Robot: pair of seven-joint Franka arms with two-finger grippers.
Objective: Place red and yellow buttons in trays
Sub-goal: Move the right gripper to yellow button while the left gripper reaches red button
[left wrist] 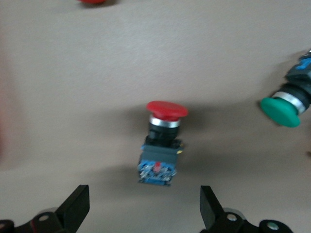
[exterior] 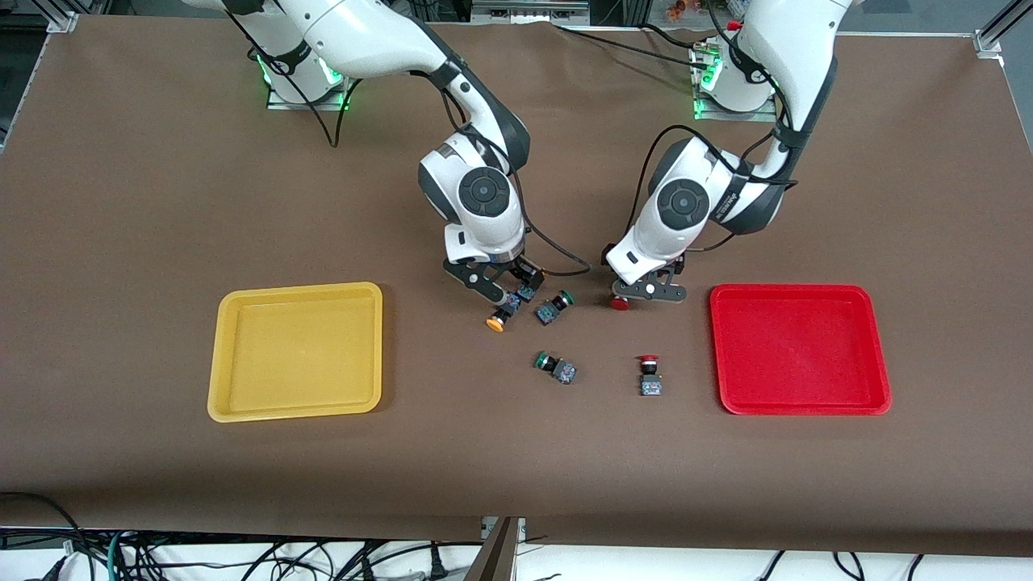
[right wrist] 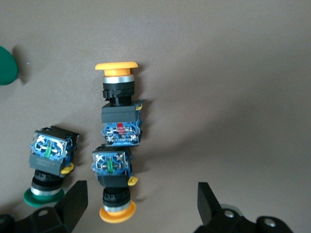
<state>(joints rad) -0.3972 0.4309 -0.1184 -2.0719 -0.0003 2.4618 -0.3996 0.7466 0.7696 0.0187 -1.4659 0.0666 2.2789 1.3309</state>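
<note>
My left gripper will move down about 4 cm to the red button's blue body before closing, as it is beyond my open fingers in the left wrist view.
My right gripper is open, low over two yellow buttons lying end to end. One shows its orange-yellow cap. The other lies between the open fingers, nearer one finger, and my hand mostly hides it in the front view. My left gripper is open, low over a red button that lies just ahead of its fingers. A second red button lies nearer the front camera. The yellow tray and the red tray hold nothing.
One green-capped switch lies beside the yellow buttons, its cap in the left wrist view. Another green-capped switch lies nearer the front camera, between the two trays. Brown table surface lies all round the trays.
</note>
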